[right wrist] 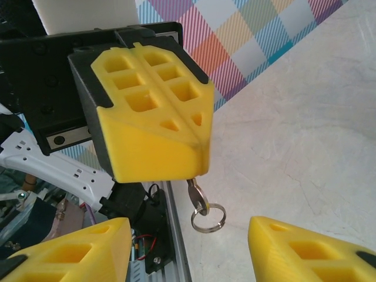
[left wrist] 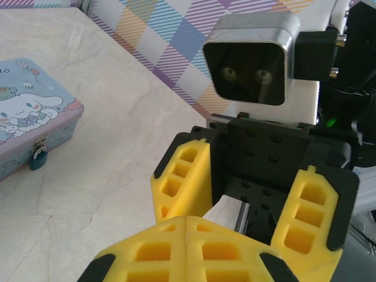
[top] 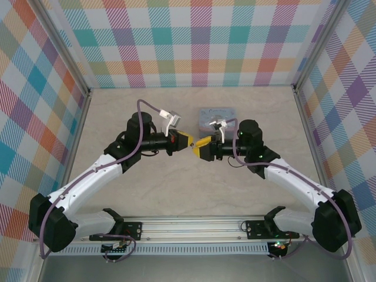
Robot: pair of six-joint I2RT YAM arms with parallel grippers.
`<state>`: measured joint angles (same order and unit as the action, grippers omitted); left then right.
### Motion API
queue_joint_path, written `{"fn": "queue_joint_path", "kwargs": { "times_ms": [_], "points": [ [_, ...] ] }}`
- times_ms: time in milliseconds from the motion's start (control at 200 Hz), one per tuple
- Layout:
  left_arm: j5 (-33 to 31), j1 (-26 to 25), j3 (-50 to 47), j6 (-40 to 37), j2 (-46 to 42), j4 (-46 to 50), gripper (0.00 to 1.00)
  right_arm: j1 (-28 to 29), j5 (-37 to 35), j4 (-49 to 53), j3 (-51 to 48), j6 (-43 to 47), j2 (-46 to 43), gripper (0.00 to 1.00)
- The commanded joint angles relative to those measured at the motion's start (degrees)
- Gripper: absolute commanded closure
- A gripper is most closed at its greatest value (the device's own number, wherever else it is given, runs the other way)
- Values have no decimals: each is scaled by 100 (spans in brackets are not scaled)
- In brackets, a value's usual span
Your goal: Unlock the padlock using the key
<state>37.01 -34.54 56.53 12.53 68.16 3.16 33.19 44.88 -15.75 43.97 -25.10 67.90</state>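
Observation:
Next, my right gripper grabs the key by its ring end [top: 192, 145] [right wrist: 203, 208], which leaves the blade free to go into the padlock and unlock it.
The small metal key [right wrist: 196, 192] with its split ring [right wrist: 208, 217] sticks out of the tips of my left gripper [right wrist: 197, 141], whose yellow fingers are pressed shut on it. My right gripper [right wrist: 188, 249] faces it tip to tip, open, with a finger on either side below the key and touching nothing. From above, the left gripper [top: 189, 141] and the right gripper [top: 199, 147] meet at mid-table. The tiny bluish padlock [left wrist: 39, 157] hangs on the front of a pale blue cartoon tin [left wrist: 29, 111], off to the side of both grippers.
The tin [top: 216, 116] lies on the beige table just behind the right wrist. Checked walls [top: 194, 41] close off the back and both sides. An aluminium rail [top: 194, 226] with the arm bases runs along the near edge.

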Motion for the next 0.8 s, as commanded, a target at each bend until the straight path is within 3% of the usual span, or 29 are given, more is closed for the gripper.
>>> {"fn": "queue_joint_path", "kwargs": {
  "times_ms": [0, 795],
  "points": [
    [129, -57, 165, -41, -86, 67, 100, 65, 271, -407, 279, -8, 100, 49],
    [25, -61, 178, 43, 8, -32, 100, 100, 187, -412, 254, -75, 268, 87]
  ]
}}
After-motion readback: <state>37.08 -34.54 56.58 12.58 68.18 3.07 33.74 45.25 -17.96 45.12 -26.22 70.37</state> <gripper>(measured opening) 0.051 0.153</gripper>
